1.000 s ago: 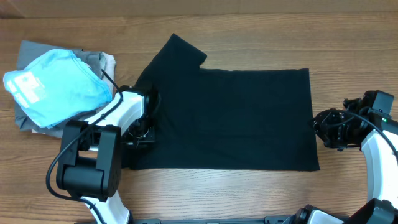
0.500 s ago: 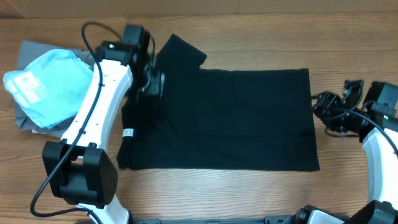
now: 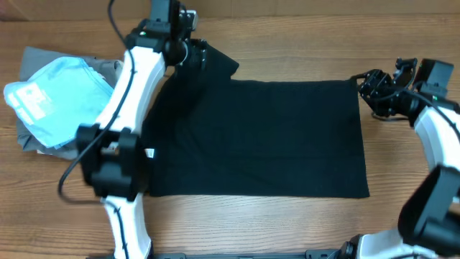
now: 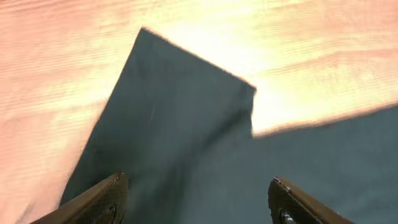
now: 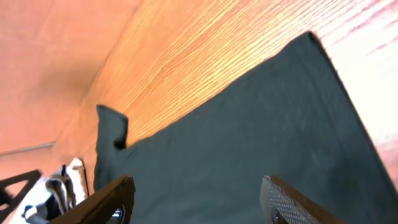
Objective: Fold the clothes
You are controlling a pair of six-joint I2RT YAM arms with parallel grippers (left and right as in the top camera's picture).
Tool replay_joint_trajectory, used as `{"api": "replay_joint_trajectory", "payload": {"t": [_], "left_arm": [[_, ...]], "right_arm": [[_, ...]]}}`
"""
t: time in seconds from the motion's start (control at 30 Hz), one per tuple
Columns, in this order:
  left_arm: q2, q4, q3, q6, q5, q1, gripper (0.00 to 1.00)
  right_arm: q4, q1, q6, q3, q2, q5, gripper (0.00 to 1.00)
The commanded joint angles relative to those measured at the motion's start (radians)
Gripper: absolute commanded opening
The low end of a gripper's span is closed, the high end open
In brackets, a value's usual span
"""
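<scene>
The left gripper pinches the black T-shirt (image 3: 266, 137) at its far-side sleeve (image 3: 218, 65) next, opposite the right gripper's corner, to fold the shirt's far side over its near side.
The clothes, a black T-shirt (image 3: 266, 137), lie flat across the middle of the table with one sleeve (image 3: 215, 61) pointing to the far left corner and a small white tag (image 3: 149, 153) at the left edge. My left gripper (image 3: 198, 54) hovers over that sleeve (image 4: 180, 106), jaws wide apart and empty. Over the shirt's far right corner (image 5: 311, 43), my right gripper (image 3: 370, 86) is open too, with only dark cloth (image 5: 236, 155) showing between its fingers.
At the far left, a light blue garment with white print (image 3: 61, 97) rests on grey folded garments (image 3: 36, 65). Bare wooden table (image 3: 287, 43) borders the shirt on the far side, the near side and the right.
The left arm swung from the shirt's near left edge up to the far sleeve and its jaws opened. The right gripper moved from the right edge toward the far right corner, opening wider.
</scene>
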Motion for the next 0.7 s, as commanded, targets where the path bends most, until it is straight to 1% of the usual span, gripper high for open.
{"api": "replay_joint_trajectory", "payload": {"t": [0.0,0.07,0.13,0.23,0.3,0.47,0.53,0.67], "left_arm": [[0.124,0.038,0.109,0.027,0.027,0.003,0.76],[0.191,0.079,0.153,0.049,0.023,0.003,0.76],[0.243,0.144,0.171,0.065,0.022,0.003,0.76],[0.297,0.256,0.173,0.072,0.006,0.001,0.72],[0.327,0.307,0.173,0.079,-0.028,-0.003,0.71],[0.389,0.362,0.173,0.101,-0.111,-0.016,0.72],[0.406,0.38,0.173,0.101,-0.117,-0.02,0.72],[0.43,0.408,0.172,0.094,-0.116,-0.026,0.7]], "right_arm": [[-0.01,0.003,0.008,0.072,0.057,-0.008,0.69],[-0.034,0.003,-0.011,0.072,0.068,-0.006,0.68],[-0.064,0.003,-0.061,0.072,0.067,-0.005,0.69],[-0.115,0.003,-0.086,0.072,0.067,0.022,0.69],[-0.151,0.003,-0.112,0.072,0.067,0.039,0.69],[-0.244,0.003,-0.144,0.072,0.067,0.046,0.69],[-0.264,0.003,-0.167,0.071,0.067,0.052,0.69],[-0.282,0.003,-0.169,0.071,0.067,0.075,0.7]]}}
